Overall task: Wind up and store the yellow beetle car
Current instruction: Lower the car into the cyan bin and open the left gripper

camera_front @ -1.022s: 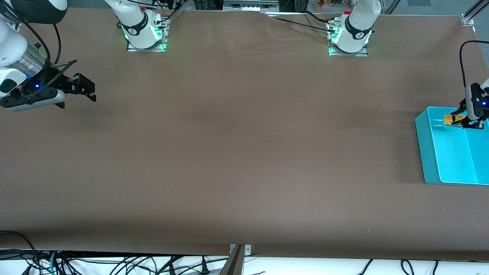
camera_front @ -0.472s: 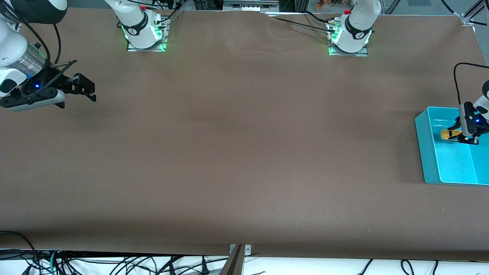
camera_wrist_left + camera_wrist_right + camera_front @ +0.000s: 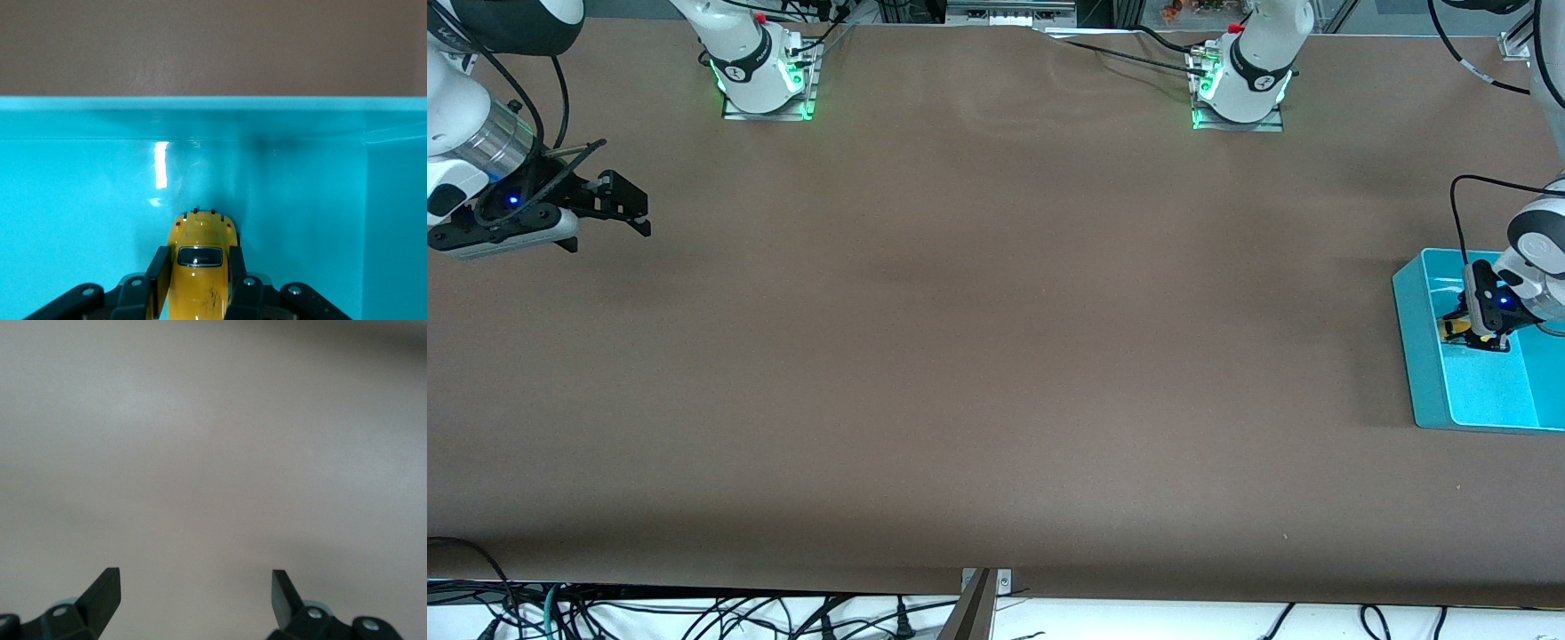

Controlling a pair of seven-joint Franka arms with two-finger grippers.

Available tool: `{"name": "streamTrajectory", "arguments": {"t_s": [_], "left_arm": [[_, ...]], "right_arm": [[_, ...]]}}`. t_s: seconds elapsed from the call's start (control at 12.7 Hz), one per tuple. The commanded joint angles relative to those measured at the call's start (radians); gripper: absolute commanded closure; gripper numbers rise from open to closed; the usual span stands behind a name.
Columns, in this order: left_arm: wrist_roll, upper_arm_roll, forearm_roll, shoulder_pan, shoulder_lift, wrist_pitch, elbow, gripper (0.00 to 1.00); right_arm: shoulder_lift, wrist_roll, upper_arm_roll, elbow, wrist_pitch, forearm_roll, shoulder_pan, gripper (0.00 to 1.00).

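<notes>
My left gripper should open now, because the yellow beetle car (image 3: 1456,330) (image 3: 199,263) sits low inside the teal bin's sides, on the bin's bottom.
The yellow beetle car (image 3: 1456,330) is held in my left gripper (image 3: 1465,333), low inside the teal bin (image 3: 1416,356) at the left arm's end of the table. In the left wrist view the car (image 3: 199,263) sits between the two black fingers, its nose close to the bin's inner wall (image 3: 200,120), and my left gripper (image 3: 197,273) is shut on its sides. My right gripper (image 3: 633,213) is open and empty, held still over the bare table at the right arm's end; its fingers (image 3: 107,590) stand wide apart in the right wrist view.
The brown table (image 3: 996,356) stretches between the two arms. The arm bases (image 3: 765,71) stand along the edge farthest from the front camera. Cables hang below the table's near edge (image 3: 694,613).
My left gripper has come down with the car into the bin and moved toward the bin's wall on the middle-of-table side. The right arm has not moved.
</notes>
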Motion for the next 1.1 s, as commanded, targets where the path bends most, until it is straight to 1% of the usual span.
{"name": "streamTrajectory", "arguments": {"t_s": [0.0, 0.08, 0.24, 0.39, 0.63, 0.79, 0.87, 0.94, 1.02], "left_arm": [[0.022, 0.005, -0.055, -0.016, 0.039, 0.013, 0.025, 0.69], [0.021, 0.005, -0.056, -0.022, 0.037, 0.013, 0.025, 0.44], [0.025, 0.005, -0.056, -0.031, 0.031, -0.01, 0.06, 0.0], [-0.002, 0.005, -0.056, -0.037, 0.01, -0.083, 0.091, 0.0], [-0.111, 0.005, -0.025, -0.056, -0.061, -0.214, 0.118, 0.0], [-0.281, 0.003, 0.021, -0.069, -0.123, -0.327, 0.128, 0.0], [-0.411, -0.023, 0.053, -0.077, -0.166, -0.385, 0.128, 0.0], [-0.561, -0.072, 0.107, -0.076, -0.212, -0.43, 0.128, 0.0], [-0.734, -0.136, 0.159, -0.077, -0.258, -0.47, 0.128, 0.0]], "right_arm": [[-0.013, -0.018, -0.002, 0.002, -0.015, 0.002, -0.004, 0.0], [-0.015, -0.018, -0.002, 0.002, -0.015, 0.002, -0.002, 0.0], [-0.015, -0.015, -0.002, 0.002, -0.015, 0.002, -0.002, 0.0], [-0.015, -0.017, -0.002, 0.002, -0.015, 0.002, -0.002, 0.0], [-0.013, -0.017, 0.0, 0.004, -0.015, 0.002, -0.002, 0.0], [-0.016, -0.017, 0.001, 0.004, -0.015, 0.002, -0.001, 0.0], [-0.018, -0.017, 0.004, 0.004, -0.015, 0.002, -0.001, 0.0], [-0.018, -0.017, 0.007, 0.004, -0.015, 0.002, -0.001, 0.0], [-0.016, -0.017, 0.007, 0.004, -0.017, 0.002, -0.001, 0.0]]}}
